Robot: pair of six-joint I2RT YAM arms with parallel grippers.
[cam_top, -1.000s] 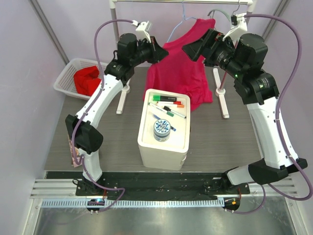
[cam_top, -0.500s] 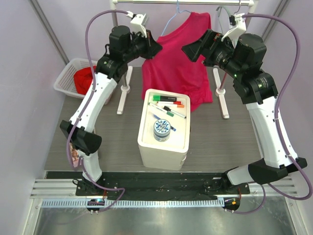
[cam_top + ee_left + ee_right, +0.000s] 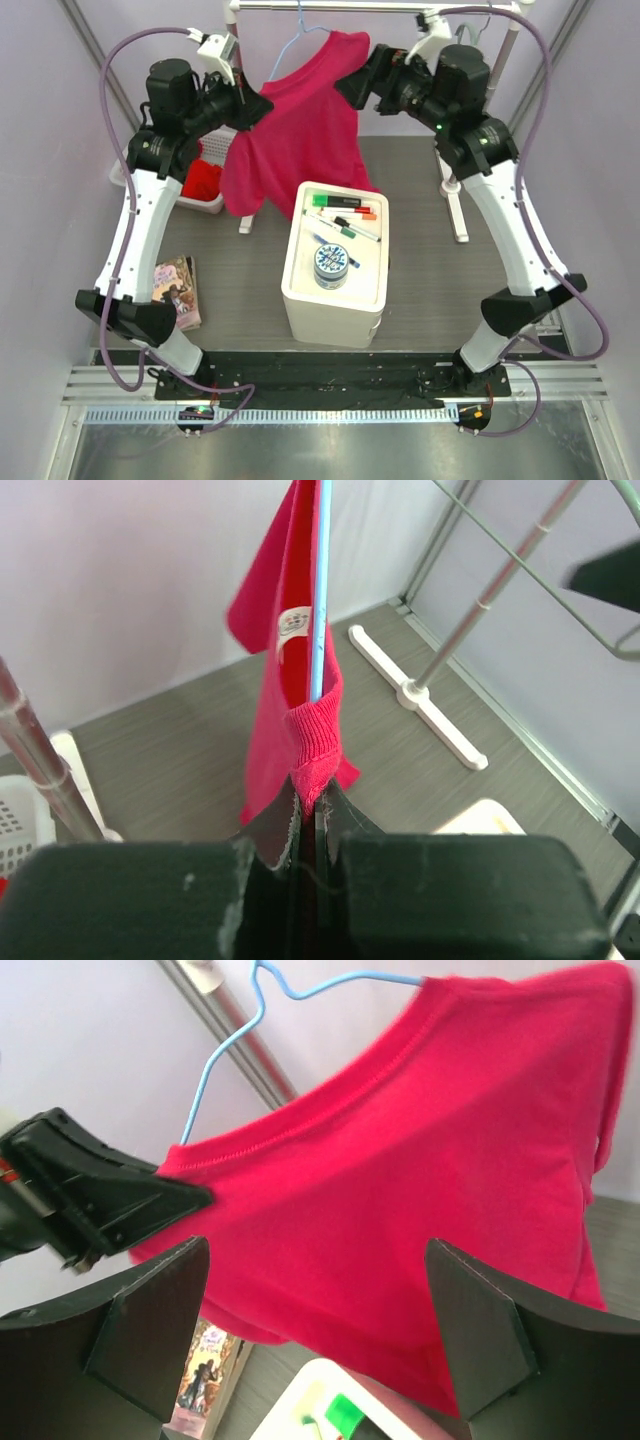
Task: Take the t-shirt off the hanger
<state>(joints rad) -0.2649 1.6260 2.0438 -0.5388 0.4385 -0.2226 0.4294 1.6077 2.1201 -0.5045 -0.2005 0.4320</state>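
Note:
My right gripper is going to grab the hanger's neck (image 3: 301, 24) next, just below its hook (image 3: 300, 6). This will leave the hook and the hanger's sides free, so I can remove the t-shirt.
A magenta t-shirt (image 3: 295, 125) hangs on a light blue wire hanger (image 3: 297, 35) lifted off the rack rail (image 3: 370, 6) at the back and held up by my left gripper. My left gripper (image 3: 257, 106) is shut on the shirt's ribbed edge at its left shoulder. In the left wrist view the gripper (image 3: 310, 805) pinches that edge of the shirt (image 3: 285, 640) beside the hanger wire (image 3: 321, 600). My right gripper (image 3: 352, 85) is open and empty, level with the shirt's right shoulder. In the right wrist view the gripper (image 3: 320, 1300) faces the shirt (image 3: 430, 1150) without touching it, with the hanger (image 3: 250, 1010) above.
A white box (image 3: 300, 290) with markers and a small jar on top stands mid-table, just below the shirt's hem. A white basket (image 3: 125, 178) with red cloth sits at the left. A book (image 3: 178, 292) lies by the left arm. A rack foot (image 3: 456, 210) is at the right.
My left gripper has pulled the shirt and hanger to the left. My right gripper has followed to the left, still open.

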